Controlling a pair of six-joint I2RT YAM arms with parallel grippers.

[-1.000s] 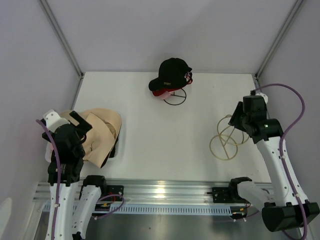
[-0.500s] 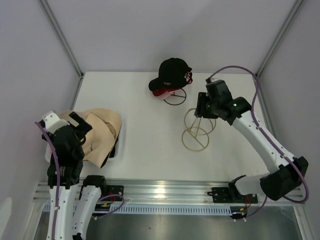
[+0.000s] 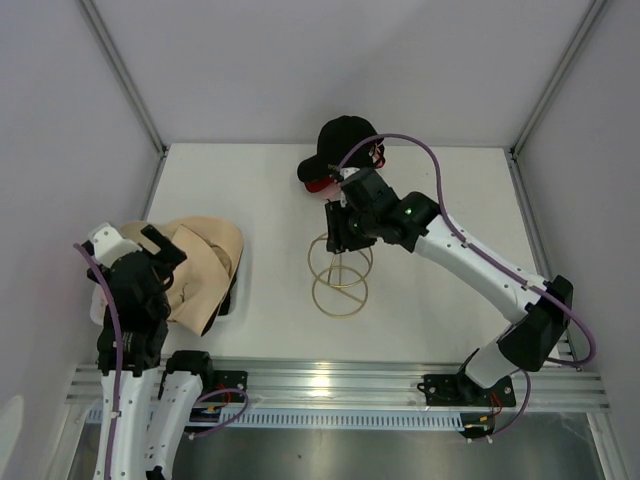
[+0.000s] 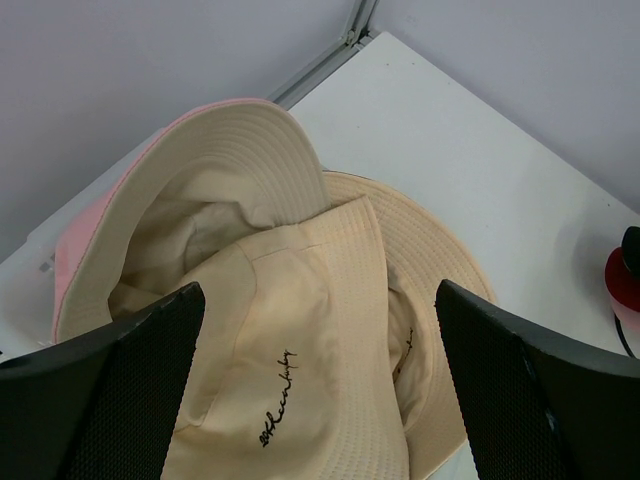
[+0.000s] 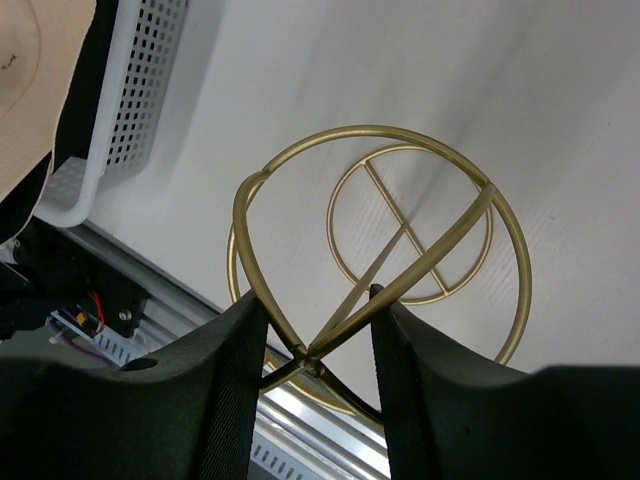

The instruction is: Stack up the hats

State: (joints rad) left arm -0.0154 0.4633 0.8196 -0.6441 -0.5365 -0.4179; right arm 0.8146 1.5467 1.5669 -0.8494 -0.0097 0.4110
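The left gripper should next grab the pink bucket hat by its brim edge [image 3: 132,229], so the hat's opening stays free to stack over the wire frame [image 3: 340,315].
The wide beige hat [image 3: 205,262] lies in a heap at the table's left, with a black edge [image 3: 229,299] showing under it. In the left wrist view the beige hat [image 4: 310,330] lies partly inside the upturned pink bucket hat [image 4: 75,250]. My left gripper [image 3: 150,255] hangs open and empty just above this heap, with its fingers on either side [image 4: 318,330]. My right gripper [image 3: 338,228] is at the table's middle, shut on the top joint of a tan wire hoop frame [image 3: 340,315]. The wrist view shows that grip [image 5: 318,315].
The black baseball cap [image 3: 340,135] with red under-visor sits at the back centre, just behind my right arm. A white perforated basket wall [image 5: 140,100] shows beside the hat heap. The metal rail [image 3: 330,380] runs along the near edge.
My right arm has swung from the table's right side to the middle, carrying the tan hoop frame leftward. The left arm and hats have not moved.
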